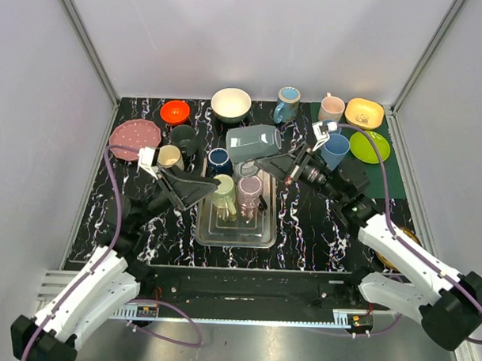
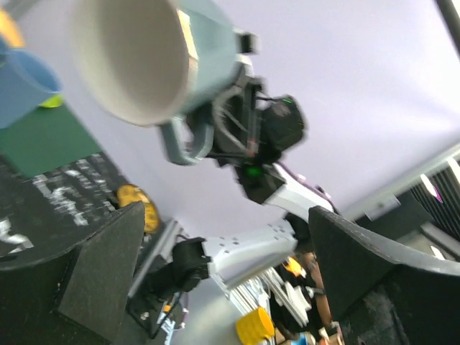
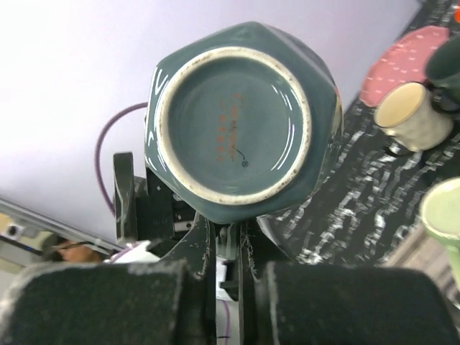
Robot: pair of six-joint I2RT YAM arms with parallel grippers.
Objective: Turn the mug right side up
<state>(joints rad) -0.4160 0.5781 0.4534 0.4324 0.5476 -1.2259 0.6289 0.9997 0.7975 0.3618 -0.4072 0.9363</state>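
Observation:
The grey-blue mug's handle [image 1: 246, 169] [image 2: 185, 148] is the part my left gripper will grab next, from the white-inside side, to take the mug over.
The grey-blue mug [image 1: 254, 143] hangs in the air above the metal tray [image 1: 235, 242], tipped on its side. My right gripper [image 1: 279, 167] is shut on its handle. In the right wrist view the mug's round base [image 3: 241, 122] faces the camera, with my right gripper [image 3: 231, 248] pinched on the handle below it. In the left wrist view the mug's white inside [image 2: 133, 54] faces the camera and its handle [image 2: 180, 140] points down. My left gripper [image 1: 207, 187] is open and empty, just left of and below the mug; its jaws [image 2: 226, 212] stand wide apart.
A pale green cup [image 1: 224, 192] and a pink glass [image 1: 249, 189] stand in the tray. With them is a dark blue cup [image 1: 219, 158], and around the tray are a cream mug [image 1: 170, 156], a pink plate [image 1: 134, 137], a white bowl [image 1: 231, 103], a blue cup [image 1: 335, 150] and a green plate [image 1: 369, 147].

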